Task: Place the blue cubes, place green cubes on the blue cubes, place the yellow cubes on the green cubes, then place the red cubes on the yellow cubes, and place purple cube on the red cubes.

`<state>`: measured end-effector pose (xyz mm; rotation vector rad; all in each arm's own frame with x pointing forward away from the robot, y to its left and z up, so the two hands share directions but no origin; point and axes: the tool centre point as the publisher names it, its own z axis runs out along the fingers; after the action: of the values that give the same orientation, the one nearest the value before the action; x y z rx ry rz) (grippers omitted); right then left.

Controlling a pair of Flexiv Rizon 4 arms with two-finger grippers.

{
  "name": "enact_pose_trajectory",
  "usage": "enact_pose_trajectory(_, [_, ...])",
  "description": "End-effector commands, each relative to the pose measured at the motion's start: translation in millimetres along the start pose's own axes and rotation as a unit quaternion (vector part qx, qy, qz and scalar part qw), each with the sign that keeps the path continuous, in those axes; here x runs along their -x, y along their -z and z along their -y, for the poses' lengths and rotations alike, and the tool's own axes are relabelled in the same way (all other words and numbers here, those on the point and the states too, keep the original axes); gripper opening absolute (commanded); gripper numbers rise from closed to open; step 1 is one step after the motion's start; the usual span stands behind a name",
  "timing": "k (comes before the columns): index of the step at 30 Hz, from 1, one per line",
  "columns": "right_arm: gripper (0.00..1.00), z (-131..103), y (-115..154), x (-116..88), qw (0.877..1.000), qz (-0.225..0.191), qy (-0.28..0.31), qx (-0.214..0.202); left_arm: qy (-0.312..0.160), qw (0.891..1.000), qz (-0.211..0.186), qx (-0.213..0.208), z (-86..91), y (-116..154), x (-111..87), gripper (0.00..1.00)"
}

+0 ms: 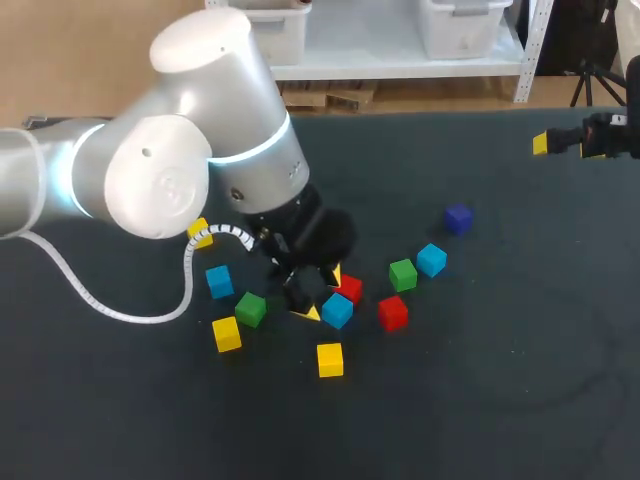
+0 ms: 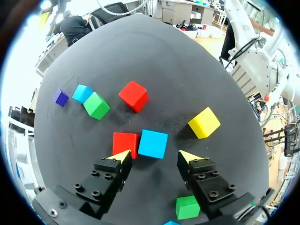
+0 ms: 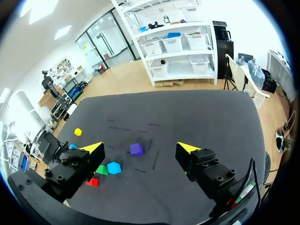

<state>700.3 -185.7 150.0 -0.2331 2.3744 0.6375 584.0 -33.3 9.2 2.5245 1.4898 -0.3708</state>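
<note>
My left gripper grabs the blue cube by its opposite sides next, to keep the blue cube's top free to carry a green cube point(image 1: 251, 309) point(image 2: 187, 207).
My left gripper point(image 1: 322, 293) hangs open low over the middle cluster of cubes. In the left wrist view a blue cube point(image 2: 153, 143) lies just ahead of the gap between the fingertips, untouched, with a red cube point(image 2: 125, 143) against its side. In the head view that blue cube point(image 1: 338, 311) shows beside the gripper, and the red cube point(image 1: 350, 288) is half hidden. Other cubes lie scattered: red point(image 1: 392, 313), green point(image 1: 403, 274), blue point(image 1: 431, 260), purple point(image 1: 458, 219), yellow point(image 1: 330, 359). My right gripper point(image 1: 568, 142) stands open and empty high at the far right.
More cubes lie left of the left gripper: green point(image 1: 250, 309), yellow point(image 1: 227, 334), blue point(image 1: 219, 281) and yellow point(image 1: 199, 232). A white cable point(image 1: 120, 308) trails over the table's left. The left arm's large body hides the table's back left.
</note>
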Motion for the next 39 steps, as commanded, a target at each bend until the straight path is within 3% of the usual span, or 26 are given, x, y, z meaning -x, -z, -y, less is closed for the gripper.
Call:
enact_pose_trajectory(1, [1.00, -1, 0, 0, 1.000, 0.000, 0.000, -0.002, -0.004, 1.000, 0.001, -0.003, -4.5, -3, 1.5, 0.63])
enact_pose_trajectory(8, [1.00, -1, 0, 0, 1.000, 0.000, 0.000, -0.002, 0.003, 1.000, 0.004, 0.003, -5.7, 2, 0.9, 0.62])
enact_pose_trajectory(16, [1.00, -1, 0, 0, 1.000, 0.000, 0.000, -0.002, 0.029, 0.999, -0.001, 0.015, -3.3, 16, -13.3, 0.61])
enact_pose_trajectory(25, [1.00, -1, 0, 0, 1.000, 0.000, 0.000, -0.002, 0.042, 0.999, -0.010, 0.001, -0.9, -3, -26.0, 0.61])
enact_pose_trajectory(39, [1.00, -1, 0, 0, 1.000, 0.000, 0.000, -0.002, 0.029, 1.000, -0.003, -0.006, -11.6, -13, -18.1, 0.61])
